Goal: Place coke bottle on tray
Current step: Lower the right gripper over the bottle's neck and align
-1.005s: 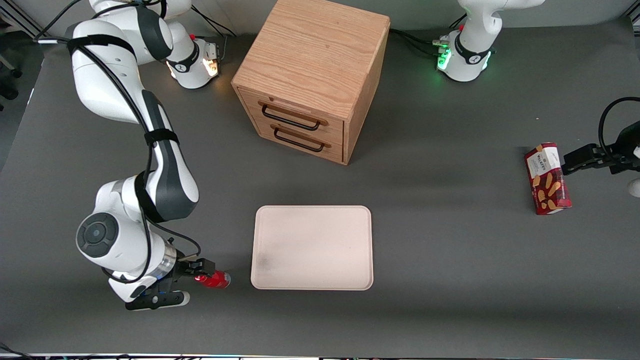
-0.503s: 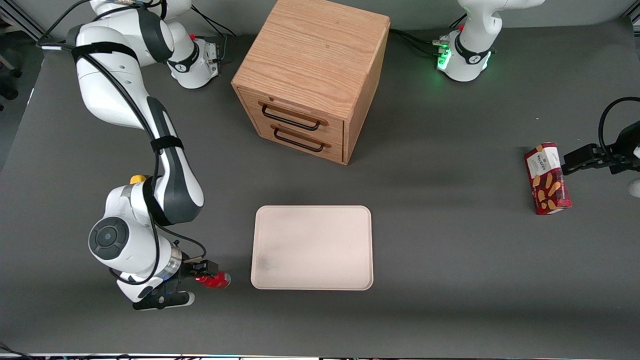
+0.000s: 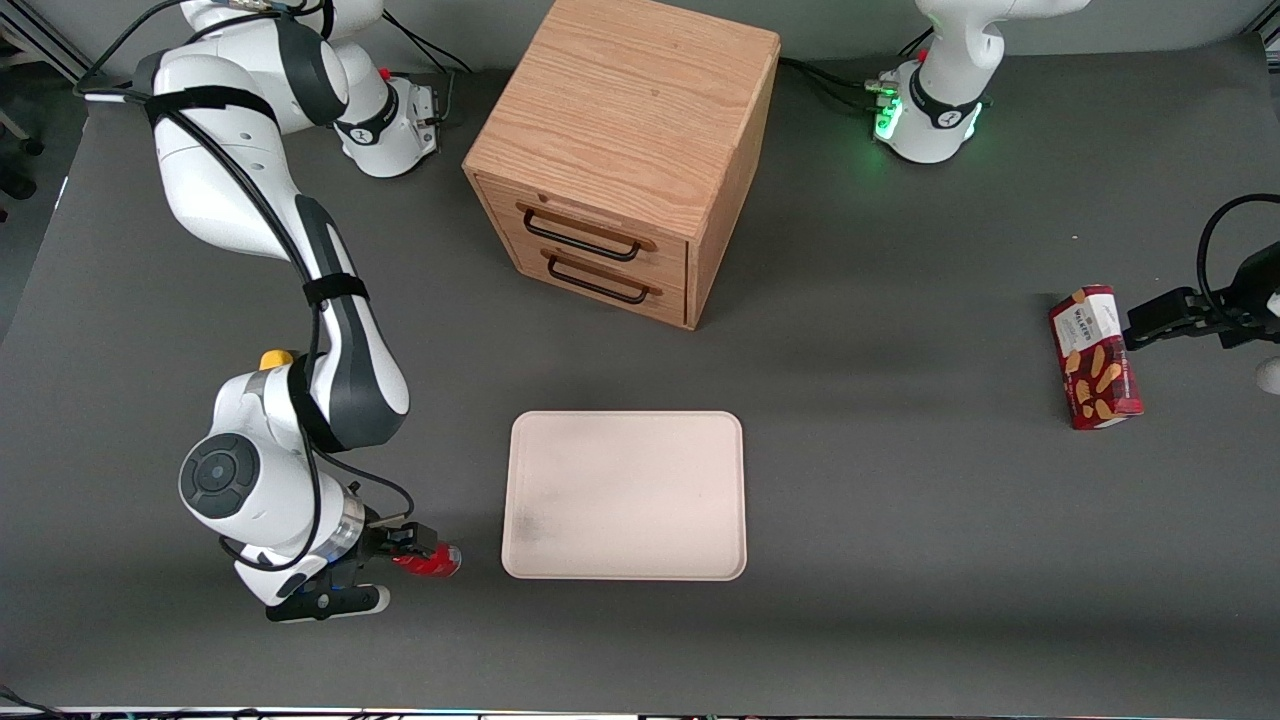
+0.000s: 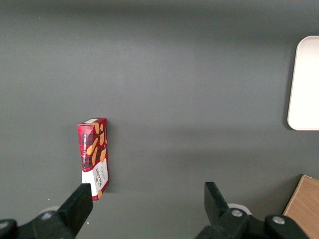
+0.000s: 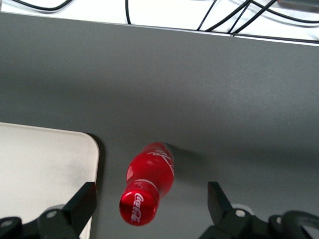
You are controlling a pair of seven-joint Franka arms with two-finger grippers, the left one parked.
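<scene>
My right gripper is to grab the coke bottle next by its end with the cap, so the bottle's base stays free to rest on the tray (image 5: 40, 172).
The coke bottle (image 3: 432, 561) is a small red bottle with a red cap, on the dark table beside the tray's near corner at the working arm's end. In the right wrist view the bottle (image 5: 149, 179) points its cap at the camera. My right gripper (image 3: 408, 541) is just above it. Its jaws are open with one finger on each side of the cap, and neither touches it (image 5: 151, 196). The cream-white tray (image 3: 625, 495) lies flat and bare in the middle of the table. Its rounded corner (image 5: 45, 164) is close to the bottle.
A wooden two-drawer cabinet (image 3: 630, 150) stands farther from the front camera than the tray. A red snack box (image 3: 1093, 357) lies toward the parked arm's end and shows in the left wrist view (image 4: 93, 157). A yellow object (image 3: 275, 358) shows by my arm.
My right arm has shifted a little toward the tray, most of it in the first half second. The gripper stays over the bottle, which has not moved.
</scene>
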